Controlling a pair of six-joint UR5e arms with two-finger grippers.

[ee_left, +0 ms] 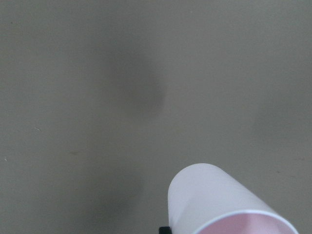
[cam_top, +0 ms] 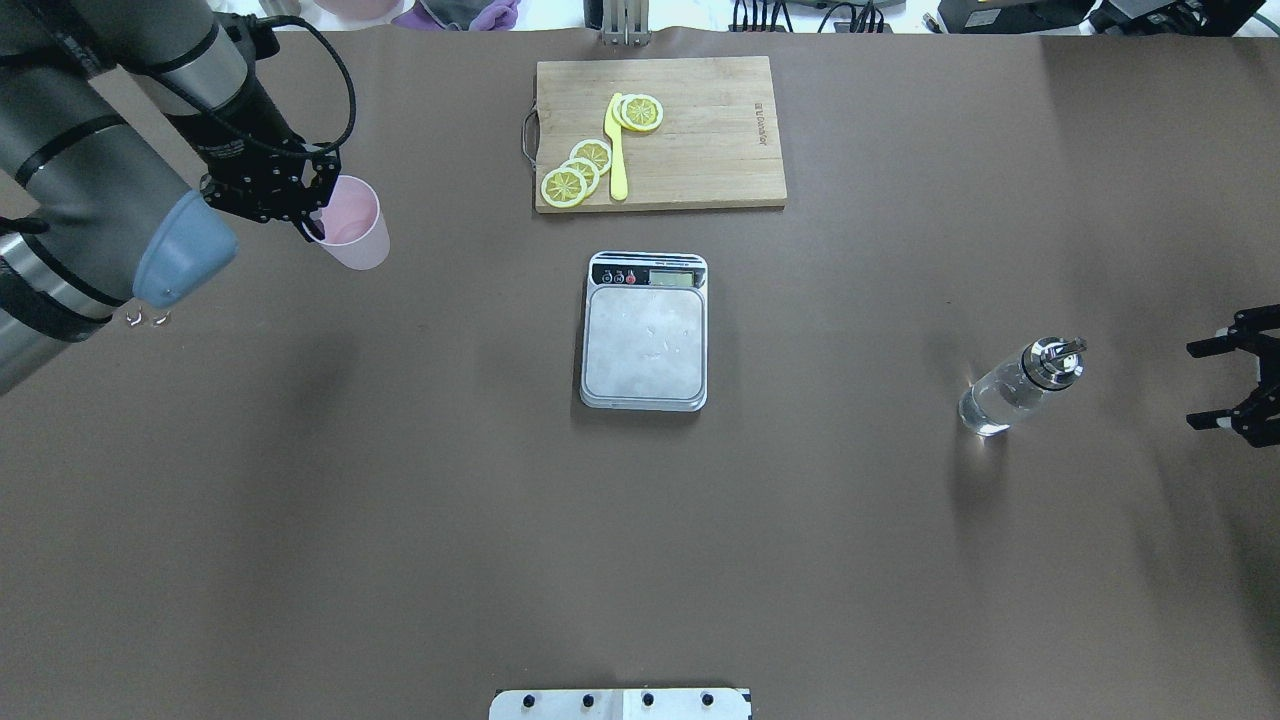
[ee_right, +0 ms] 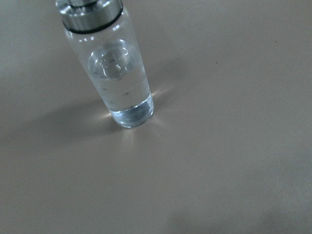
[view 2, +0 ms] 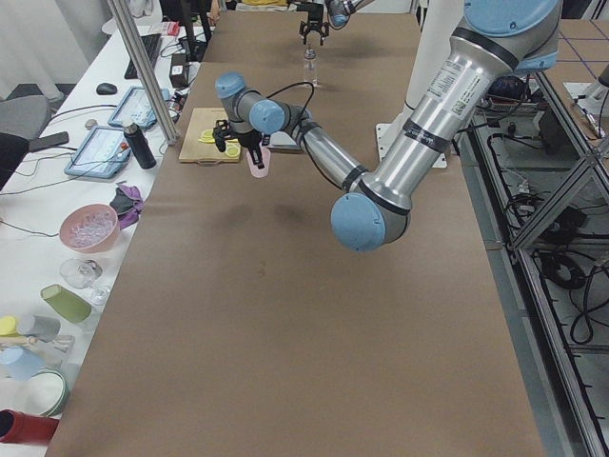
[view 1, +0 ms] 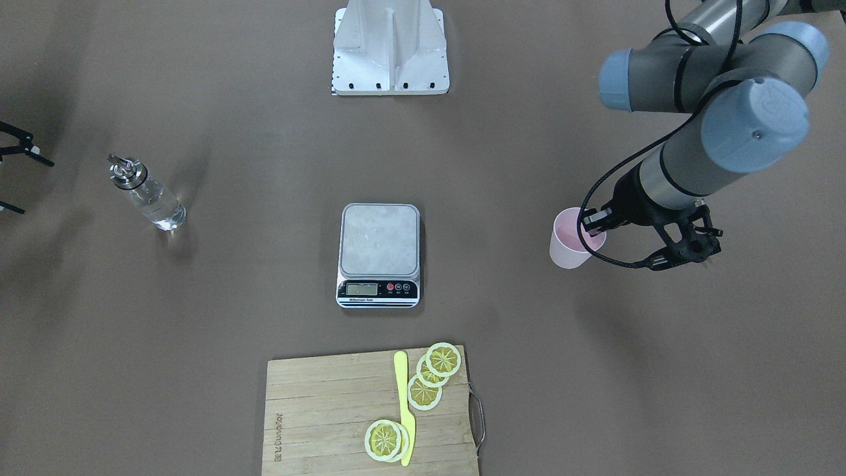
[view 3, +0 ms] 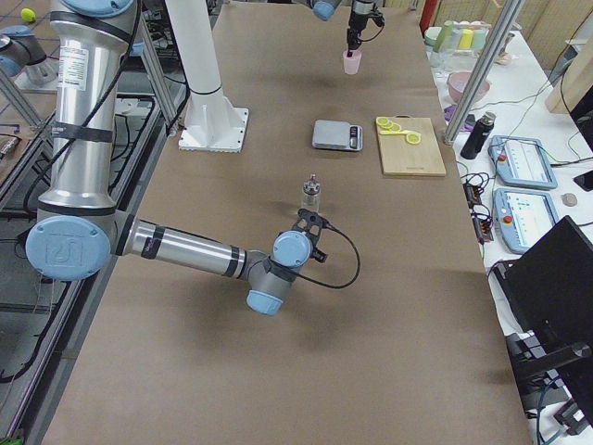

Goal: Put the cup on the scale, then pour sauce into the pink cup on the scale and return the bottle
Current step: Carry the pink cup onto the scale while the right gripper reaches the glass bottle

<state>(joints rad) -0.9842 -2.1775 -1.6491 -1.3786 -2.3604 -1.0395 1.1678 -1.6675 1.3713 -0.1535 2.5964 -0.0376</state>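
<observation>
Next, my right gripper grabs the bottle around the middle of its glass body point(view 1: 154, 198), since the bottle is tall with a metal spout cap point(view 1: 127, 170) on top.
My left gripper point(cam_top: 312, 214) is shut on the rim of the pale pink cup point(cam_top: 352, 228), one finger inside it. The cup point(view 2: 258, 160) hangs a little above the table, far to the left of the scale point(cam_top: 645, 335), and its wall fills the lower edge of the left wrist view point(ee_left: 219, 204). Nothing rests on the scale's steel platform point(view 1: 380, 241). Over at the right stands the glass bottle point(cam_top: 1015, 390), upright, with clear liquid point(ee_right: 122, 92) inside. My right gripper point(cam_top: 1208, 383) is open just right of the bottle, apart from it.
A wooden cutting board point(cam_top: 720, 140) with lemon slices point(cam_top: 575, 170) and a yellow knife point(cam_top: 616, 150) lies beyond the scale. The robot's white base point(view 1: 390, 49) sits at the near edge. Bowls, cups and tablets point(view 2: 90, 227) line a side bench.
</observation>
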